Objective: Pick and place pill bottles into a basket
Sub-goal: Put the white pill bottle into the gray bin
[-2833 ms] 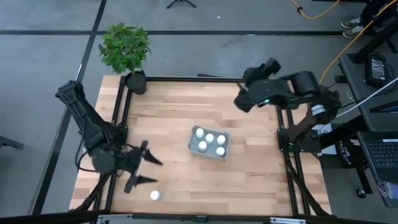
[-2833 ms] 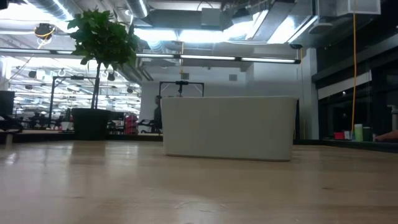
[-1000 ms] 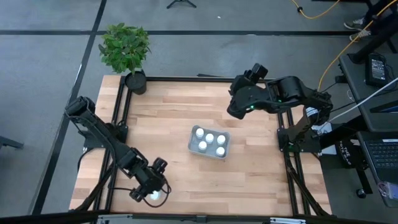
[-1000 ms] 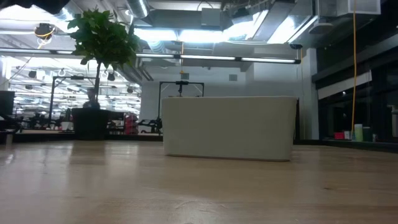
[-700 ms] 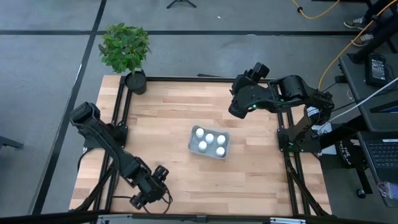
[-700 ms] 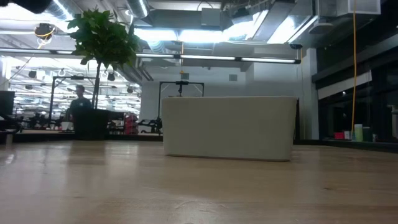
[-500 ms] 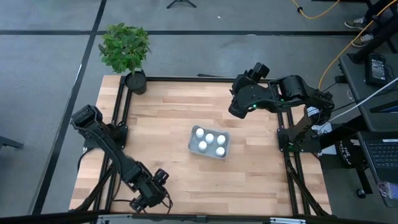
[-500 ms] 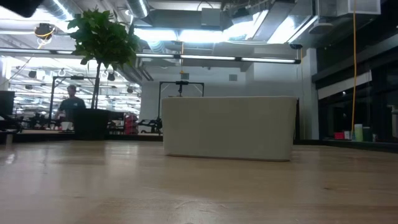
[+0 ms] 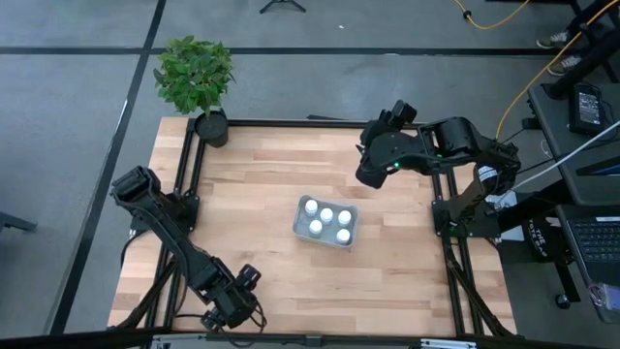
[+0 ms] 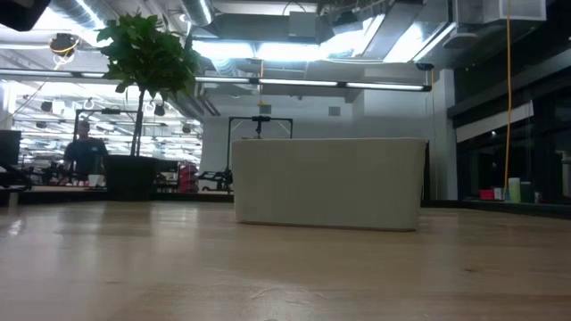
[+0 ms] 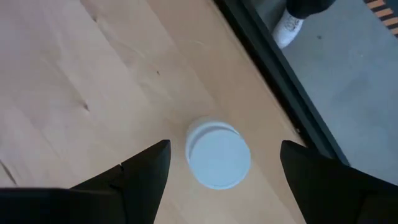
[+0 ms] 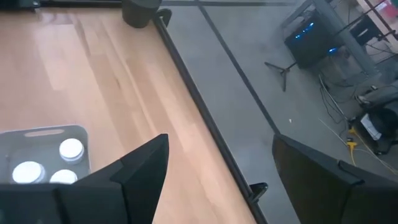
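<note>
My left gripper's fingers are still above the bottle's round cap (image 11: 219, 159), on each side, so it lowers before it closes; closing now would miss the cap.
One white pill bottle (image 11: 217, 154) stands upright on the wood near the table's near-left edge. My left gripper (image 11: 225, 149) hangs over it, open, pointing down, one finger on each side of the cap and apart from it. In the high view my left gripper (image 9: 232, 306) hides this bottle. The pale grey-blue basket (image 9: 301, 230) sits at mid-table with several white-capped bottles (image 9: 326, 215) standing in it. It also shows in the low view (image 10: 328, 183) and the right wrist view (image 12: 43, 132). My right gripper (image 9: 369, 161) hovers open and empty above the far right of the table.
A potted green plant (image 9: 197, 76) stands at the far-left corner. The black frame rail (image 11: 273, 74) runs close beside the lone bottle. Bare wood lies between the basket and my left gripper. A person (image 10: 82, 152) shows far off in the room behind.
My left gripper has moved a little toward the table's near edge and now covers the lone bottle in the high view. The bottle and the basket have stayed where they were.
</note>
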Robot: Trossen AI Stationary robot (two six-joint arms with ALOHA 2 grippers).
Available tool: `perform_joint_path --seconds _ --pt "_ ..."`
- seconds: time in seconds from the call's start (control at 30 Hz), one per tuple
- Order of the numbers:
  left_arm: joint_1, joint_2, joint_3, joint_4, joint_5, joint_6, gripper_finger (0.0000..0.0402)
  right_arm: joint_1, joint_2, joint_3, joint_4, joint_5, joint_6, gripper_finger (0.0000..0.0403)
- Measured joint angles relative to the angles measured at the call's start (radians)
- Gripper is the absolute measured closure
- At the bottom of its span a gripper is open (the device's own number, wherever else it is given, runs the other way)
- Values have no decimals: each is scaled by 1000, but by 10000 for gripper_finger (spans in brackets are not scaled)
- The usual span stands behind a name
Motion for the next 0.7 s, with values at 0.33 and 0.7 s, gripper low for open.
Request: perform_joint_path --seconds 0.33,0.7 --pt "0 0 -81 29 2 0 107 29 0 0 0 0 2 117" --pt "22 2 -106 103 12 9 107 31 0 0 0 1 -4 117"
